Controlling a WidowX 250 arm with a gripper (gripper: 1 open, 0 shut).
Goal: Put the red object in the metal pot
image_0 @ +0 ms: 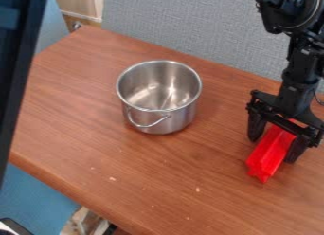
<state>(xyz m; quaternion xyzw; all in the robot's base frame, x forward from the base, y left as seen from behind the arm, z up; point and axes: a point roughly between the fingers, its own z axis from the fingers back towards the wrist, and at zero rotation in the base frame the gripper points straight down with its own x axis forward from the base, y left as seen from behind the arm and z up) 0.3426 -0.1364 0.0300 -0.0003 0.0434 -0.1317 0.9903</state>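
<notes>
Next, my gripper grips the red bar by its end (281,136) to put it in the metal pot (159,95).
The red object (268,155) lies on the wooden table (101,135) at the right, one end pointing toward the front edge. My black gripper (281,137) points straight down over its far end, open, with a finger on either side of the bar; whether the fingers touch it I cannot tell. The metal pot (159,95) stands upright and empty left of the gripper, near the table's middle, its wire handle hanging down at the front.
A dark vertical bar (19,78) fills the left edge of the view. A grey fabric wall (190,21) runs behind the table. A cardboard box (83,4) sits beyond the table's far left corner. The table's front edge runs diagonally at the lower left.
</notes>
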